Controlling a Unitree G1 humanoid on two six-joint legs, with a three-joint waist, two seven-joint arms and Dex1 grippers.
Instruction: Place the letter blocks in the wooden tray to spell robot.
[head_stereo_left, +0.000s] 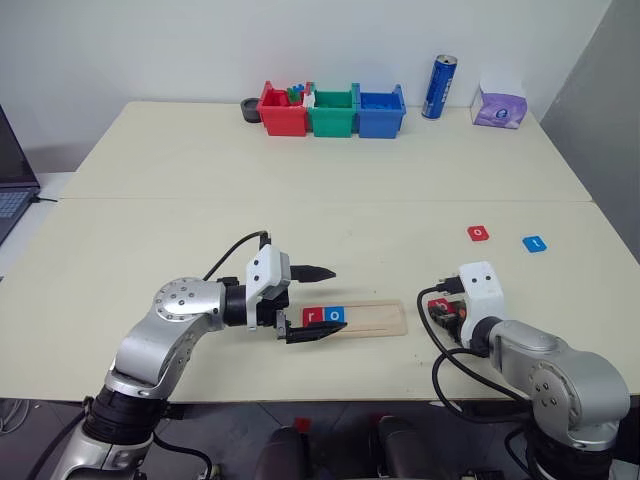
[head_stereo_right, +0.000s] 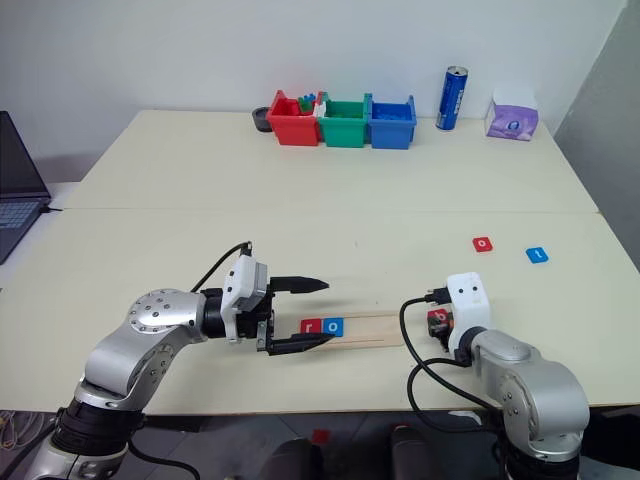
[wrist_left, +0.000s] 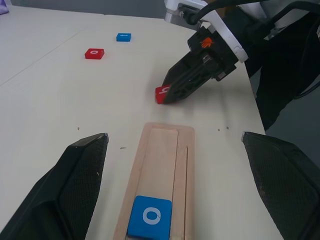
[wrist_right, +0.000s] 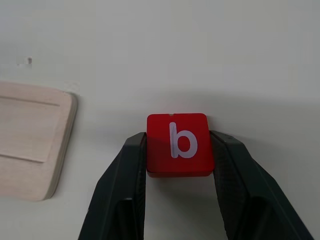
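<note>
My right gripper needs to open, because the red "b" block is low over the table beside the tray (head_stereo_left: 375, 318) and would lie flat.
The wooden tray (head_stereo_left: 375, 318) lies near the table's front edge. A red "r" block (head_stereo_left: 313, 316) and a blue "o" block (head_stereo_left: 335, 315) sit side by side at its left end. My left gripper (head_stereo_left: 336, 300) is open, its fingers straddling that end of the tray. My right gripper (head_stereo_left: 442, 318) is shut on a red "b" block (wrist_right: 177, 142), low over the table just off the tray's right end. Further back on the right, a red "o" block (head_stereo_left: 479, 233) and a blue "t" block (head_stereo_left: 535, 243) lie loose.
Red (head_stereo_left: 283, 110), green (head_stereo_left: 332, 112) and blue (head_stereo_left: 381, 112) bins stand in a row at the back, with a blue can (head_stereo_left: 439, 87) and a purple tissue box (head_stereo_left: 499, 105) to their right. A laptop (head_stereo_left: 10, 195) sits at the far left.
</note>
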